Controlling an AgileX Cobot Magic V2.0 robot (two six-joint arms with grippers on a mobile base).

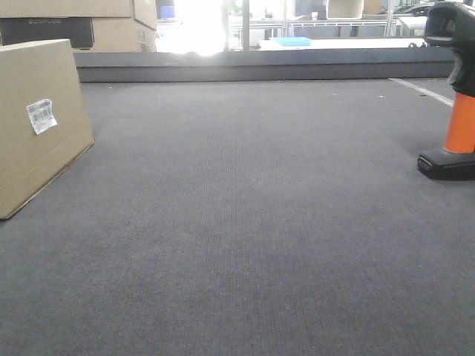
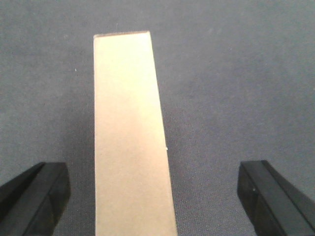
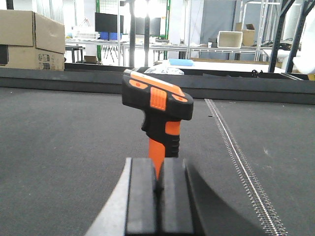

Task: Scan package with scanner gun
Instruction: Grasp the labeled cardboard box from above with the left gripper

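The package's white barcode label (image 1: 41,116) has to stay free to be scanned, so my left gripper should next grab the package by its narrow top edge (image 1: 30,46).
The package (image 1: 37,148) is a tan cardboard box standing on its long edge at the far left of the grey mat, with its white barcode label (image 1: 41,116) facing the middle. In the left wrist view I look down on the package's narrow top edge (image 2: 128,123). My left gripper (image 2: 153,172) is open around it, with both black fingers (image 2: 34,196) well clear of its sides. The scanner gun (image 1: 456,96) stands upright on its black base at the far right. In the right wrist view the scanner gun (image 3: 157,98) is just beyond my right gripper (image 3: 158,164), which is shut with nothing in it.
Larger stacked cardboard boxes (image 1: 74,22) sit behind the table at the back left. A dark raised ledge (image 1: 260,70) runs along the mat's far edge. A white stitched line (image 3: 241,162) crosses the mat to the right of the scanner gun.
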